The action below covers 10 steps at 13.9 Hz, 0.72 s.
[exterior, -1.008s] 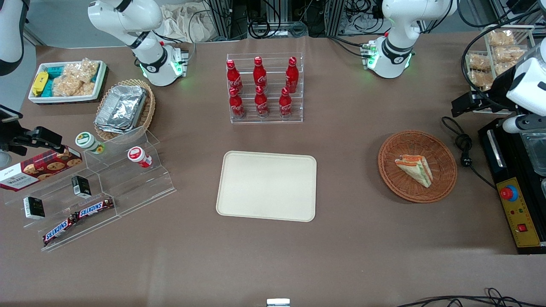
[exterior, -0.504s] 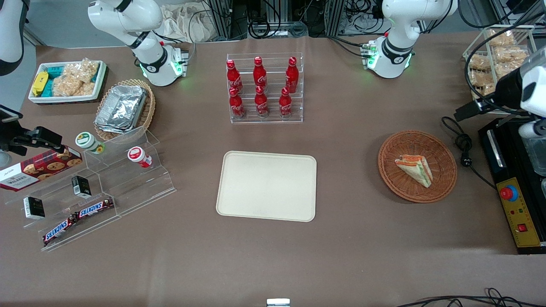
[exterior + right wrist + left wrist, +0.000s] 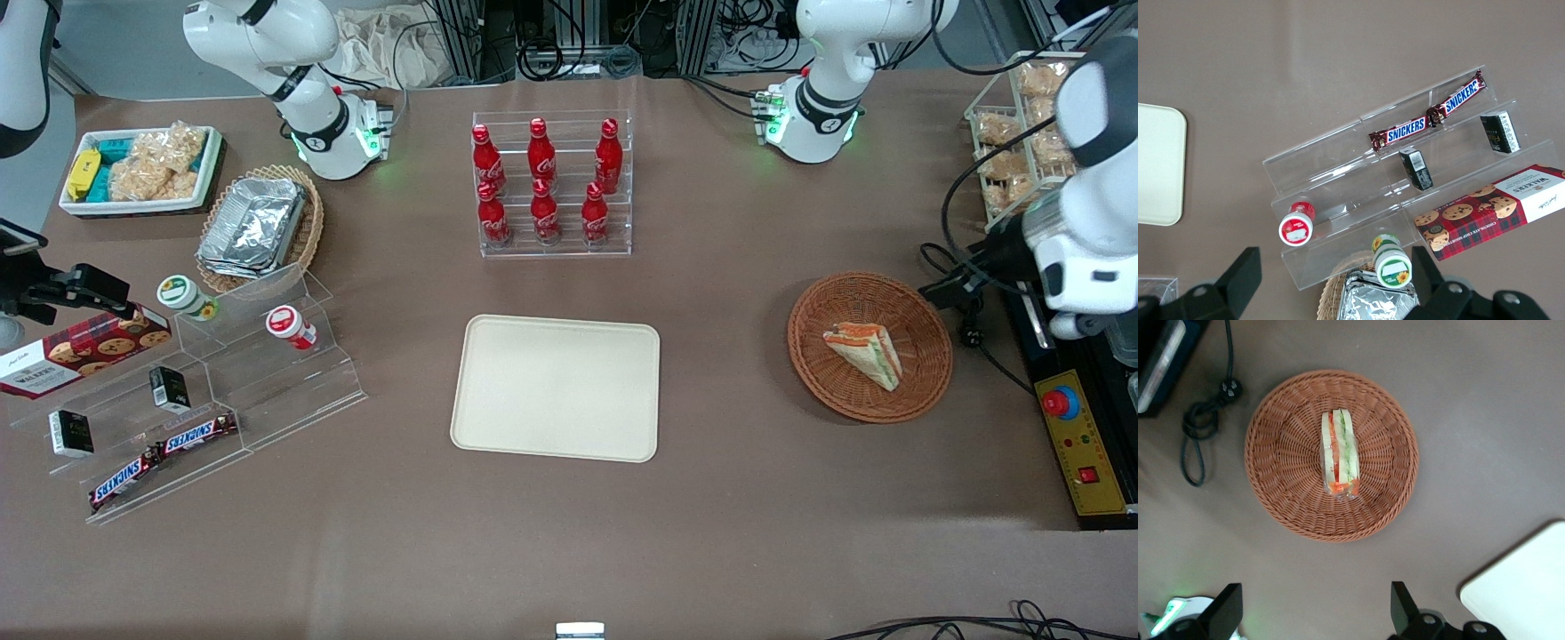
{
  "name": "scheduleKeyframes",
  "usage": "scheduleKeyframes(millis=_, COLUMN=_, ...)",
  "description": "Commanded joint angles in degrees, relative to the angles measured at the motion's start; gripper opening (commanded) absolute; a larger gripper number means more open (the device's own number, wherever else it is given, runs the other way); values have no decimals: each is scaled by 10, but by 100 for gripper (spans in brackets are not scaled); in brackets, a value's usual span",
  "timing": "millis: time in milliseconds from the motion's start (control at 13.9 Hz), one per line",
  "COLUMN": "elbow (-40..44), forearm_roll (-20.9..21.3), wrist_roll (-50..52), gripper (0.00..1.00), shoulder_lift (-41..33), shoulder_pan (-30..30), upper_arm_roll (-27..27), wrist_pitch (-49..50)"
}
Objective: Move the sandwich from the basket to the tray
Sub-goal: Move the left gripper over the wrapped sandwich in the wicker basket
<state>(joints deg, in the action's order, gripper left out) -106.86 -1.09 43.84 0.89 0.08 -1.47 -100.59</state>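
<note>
The left gripper grabs the sandwich by its flat bread sides next. The sandwich is narrow across them and long along its layered side (image 3: 877, 356).
The sandwich (image 3: 864, 353), a wrapped white-bread wedge with orange and green layers, lies in the round reddish-brown basket (image 3: 827, 391) toward the working arm's end of the table. In the left wrist view the sandwich (image 3: 1340, 453) rests near the middle of the basket (image 3: 1271, 453). The cream tray (image 3: 556, 388) lies flat at the table's middle, and one of its corners (image 3: 1525, 587) shows from the wrist. My left gripper (image 3: 956, 286) hovers high beside the basket's rim. It is open (image 3: 1315, 613), with its fingers wide apart and nothing between them.
A black cable with plug (image 3: 967, 311) lies beside the basket, next to a black control box with a red button (image 3: 1080, 436). A clear rack of red cola bottles (image 3: 551, 182) stands farther from the camera than the tray. A snack stand (image 3: 204, 391) sits toward the parked arm's end.
The left arm has come down some way, its gripper still high above the table. Sandwich, basket and tray have not moved.
</note>
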Motion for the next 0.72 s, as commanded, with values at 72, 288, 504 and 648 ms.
scheduleKeyframes(millis=72, elbow=-126, forearm_roll=5, wrist_roll=61, gripper=100, shoulder_lift=-26, shoulder_pan=0, upper_arm_roll=-2, wrist_pitch=-119)
scheduleKeyframes(millis=288, elbow=-193, forearm_roll=6, wrist_roll=70, gripper=100, shoulder_lift=-18, shoulder_pan=1, upper_arm_roll=-2, wrist_pitch=-208)
scheduleKeyframes(millis=504, elbow=-201, forearm_roll=12, wrist_roll=73, gripper=100, shoulder_lift=12, shoulder_pan=1, upper_arm_roll=-1, wrist_pitch=-239)
scheduleKeyframes(millis=648, elbow=-204, forearm_roll=12, wrist_roll=73, gripper=100, shoulder_lift=28, shoulder_pan=1, upper_arm_roll=0, wrist_pitch=-254)
